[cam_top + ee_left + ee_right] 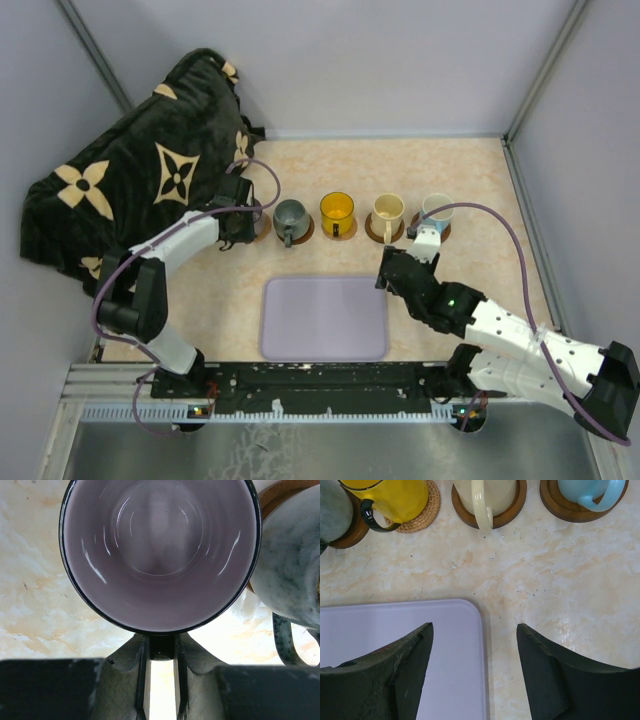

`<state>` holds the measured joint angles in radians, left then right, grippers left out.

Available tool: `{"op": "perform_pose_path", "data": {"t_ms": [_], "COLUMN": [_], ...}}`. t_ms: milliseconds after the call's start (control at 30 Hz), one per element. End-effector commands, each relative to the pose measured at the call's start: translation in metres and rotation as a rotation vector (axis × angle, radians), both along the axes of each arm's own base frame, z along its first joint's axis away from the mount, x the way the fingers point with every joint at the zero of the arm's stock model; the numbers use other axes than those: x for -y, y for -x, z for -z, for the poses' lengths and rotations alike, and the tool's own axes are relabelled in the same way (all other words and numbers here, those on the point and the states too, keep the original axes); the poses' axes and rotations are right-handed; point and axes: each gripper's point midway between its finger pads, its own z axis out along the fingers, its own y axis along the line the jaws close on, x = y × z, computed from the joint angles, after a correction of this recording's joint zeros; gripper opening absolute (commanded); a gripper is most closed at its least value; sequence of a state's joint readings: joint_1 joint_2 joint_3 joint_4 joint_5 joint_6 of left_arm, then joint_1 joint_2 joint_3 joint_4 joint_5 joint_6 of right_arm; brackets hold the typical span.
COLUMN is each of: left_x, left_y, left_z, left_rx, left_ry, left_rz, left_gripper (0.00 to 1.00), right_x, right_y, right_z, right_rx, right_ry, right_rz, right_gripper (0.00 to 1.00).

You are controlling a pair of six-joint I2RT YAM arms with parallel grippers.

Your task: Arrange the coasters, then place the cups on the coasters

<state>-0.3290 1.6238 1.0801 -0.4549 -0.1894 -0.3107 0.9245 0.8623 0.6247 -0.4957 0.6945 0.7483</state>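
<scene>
The purple-grey cup point(160, 555) is upright beside the grey-green cup and would rest on its coaster, so it is now time for my left gripper to open.
Four cups stand in a row on brown coasters: dark grey-green cup point(291, 215), yellow cup point(337, 209), cream cup point(388, 210) and light blue cup point(437, 208). My left gripper point(243, 212) is at the row's left end, shut on the handle of the purple-grey cup point(160, 555). That cup is upright, close to the grey-green cup point(295, 565). A sliver of coaster point(263, 230) shows beside that gripper. My right gripper point(475, 630) hovers open over the right corner of the lavender tray point(405, 640), holding nothing.
A black blanket with tan flowers point(140, 170) is heaped at the back left, right behind the left arm. The lavender tray point(325, 318) lies near the front between the arms. Grey walls close in the left, back and right sides.
</scene>
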Motion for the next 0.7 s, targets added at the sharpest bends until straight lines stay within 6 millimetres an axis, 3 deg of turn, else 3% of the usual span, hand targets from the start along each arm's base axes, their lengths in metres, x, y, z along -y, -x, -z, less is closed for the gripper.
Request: {"op": "perform_pose_path", "data": {"t_ms": [0, 400, 667], "left_x": [-0.0004, -0.0021, -0.0047], "left_y": [-0.0125, -0.0112, -0.0095], "left_z": [-0.005, -0.0107, -0.0092], "left_rx": [0.057, 0.06, 0.057], "left_ry": [0.024, 0.022, 0.013], "left_rz": [-0.025, -0.04, -0.052], "left_gripper": [0.06, 0.44, 0.46], "right_x": [-0.0056, -0.0071, -0.008], "right_y": [-0.0062, -0.0054, -0.0054], "right_z": [-0.0146, -0.014, -0.0138], "right_rx": [0.035, 0.032, 0.031], "right_ry": [-0.05, -0.061, -0.066], "right_rz": [0.018, 0.015, 0.012], "right_gripper": [0.68, 0.68, 0.68]}}
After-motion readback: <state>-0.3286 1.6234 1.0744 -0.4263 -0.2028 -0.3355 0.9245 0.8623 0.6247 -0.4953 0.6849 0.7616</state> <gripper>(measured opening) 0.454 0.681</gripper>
